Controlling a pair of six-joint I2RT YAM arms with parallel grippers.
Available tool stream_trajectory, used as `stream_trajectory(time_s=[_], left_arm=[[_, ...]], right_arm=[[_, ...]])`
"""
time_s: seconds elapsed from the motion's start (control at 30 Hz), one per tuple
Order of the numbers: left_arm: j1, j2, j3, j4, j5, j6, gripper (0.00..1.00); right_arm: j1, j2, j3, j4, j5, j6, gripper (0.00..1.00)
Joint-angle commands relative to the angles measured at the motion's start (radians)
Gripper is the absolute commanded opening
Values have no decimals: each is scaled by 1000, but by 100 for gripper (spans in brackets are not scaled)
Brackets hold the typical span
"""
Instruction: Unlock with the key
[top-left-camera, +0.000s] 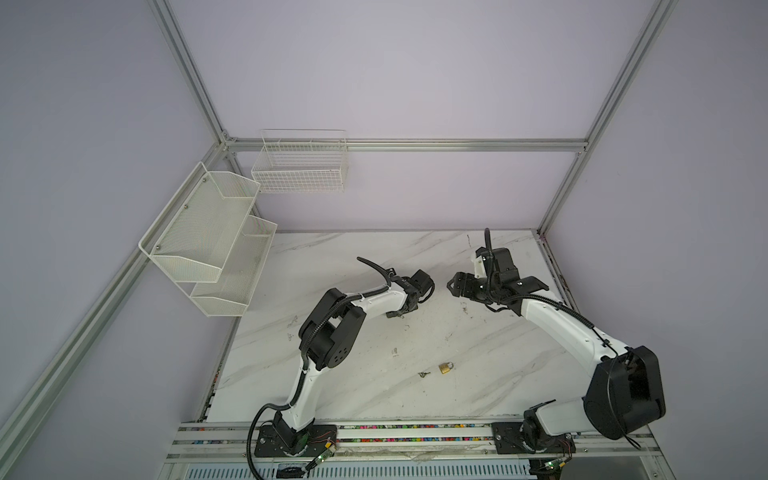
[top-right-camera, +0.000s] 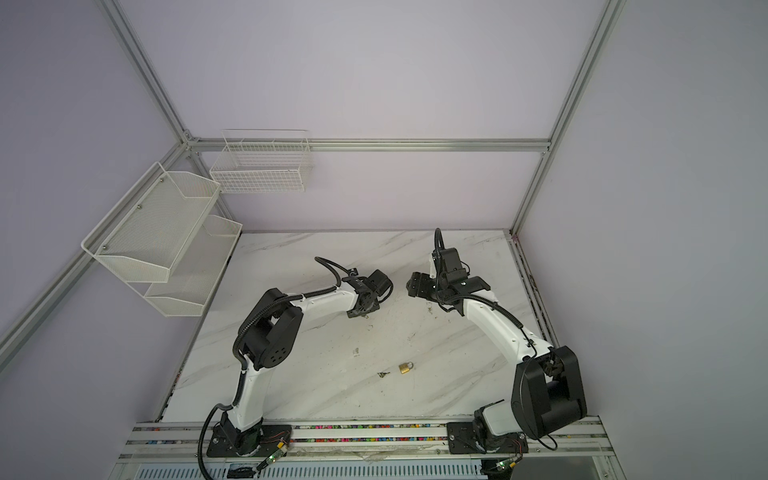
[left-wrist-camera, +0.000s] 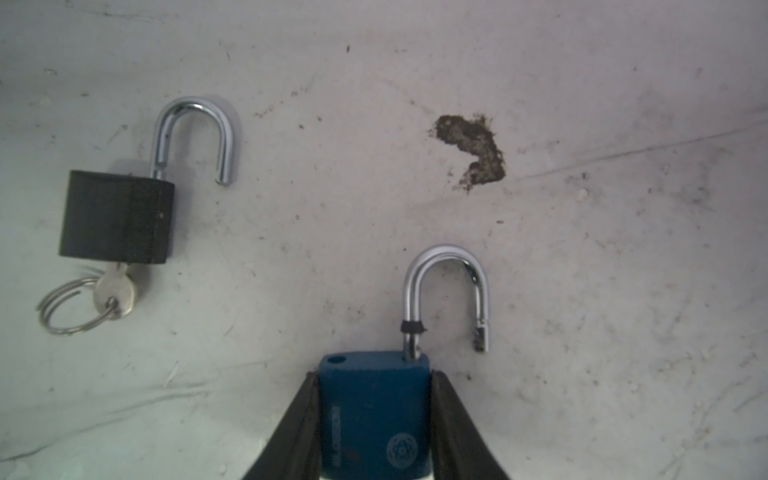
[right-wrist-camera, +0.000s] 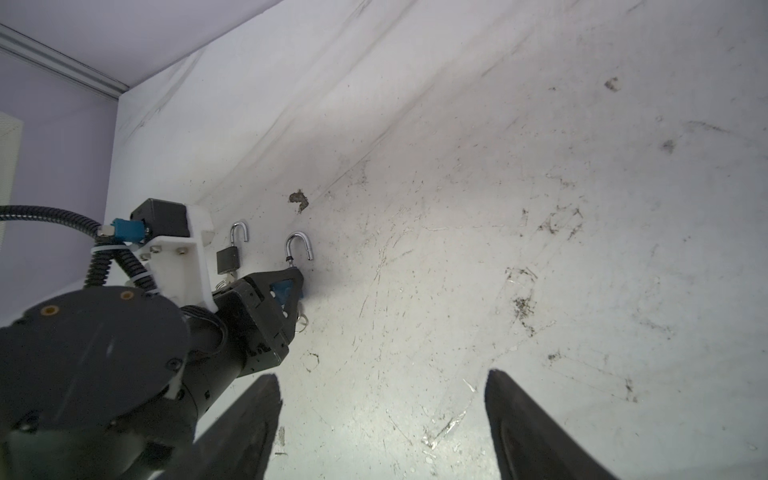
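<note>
The blue padlock (left-wrist-camera: 374, 415) is low over flat, bare table beside the black padlock. My left gripper releases the blue padlock now, since it would land on the tabletop.
A blue padlock (left-wrist-camera: 374, 415) with its shackle (left-wrist-camera: 444, 266) swung open sits between the fingers of my left gripper (left-wrist-camera: 374, 376), which is shut on its body, low over the table. Beside it lies a black padlock (left-wrist-camera: 114, 218), shackle open, with a silver key (left-wrist-camera: 114, 293) on a ring (left-wrist-camera: 70, 307) in its keyhole. In the right wrist view both locks show, the blue padlock (right-wrist-camera: 284, 291) and the black padlock (right-wrist-camera: 227, 259). My right gripper (right-wrist-camera: 381, 374) hangs open and empty to their right, off the table. In both top views the left gripper (top-left-camera: 397, 313) hides these locks.
A brass padlock (top-left-camera: 445, 367) with its shackle closed and a small key (top-left-camera: 424, 374) lie near the table's front middle, also seen as padlock (top-right-camera: 406, 367) and key (top-right-camera: 382, 374). White mesh shelves (top-left-camera: 208, 237) and a wire basket (top-left-camera: 299, 166) hang on the left and back walls.
</note>
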Motion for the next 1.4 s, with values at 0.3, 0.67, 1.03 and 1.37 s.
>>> stream_trajectory(time_s=[0.3, 0.67, 1.03, 1.37], left_arm=[[5, 9, 50, -28, 6, -78, 34], [5, -115, 35, -27, 28, -53, 62], [24, -598, -302, 103, 67, 78, 62], [117, -1013, -574, 139, 213, 273, 62]], right_arm=[[-1, -38, 3, 20, -38, 21, 80], [3, -65, 31, -30, -39, 12, 81], [119, -89, 33, -119, 56, 88, 80], [462, -56, 11, -222, 274, 417, 78]])
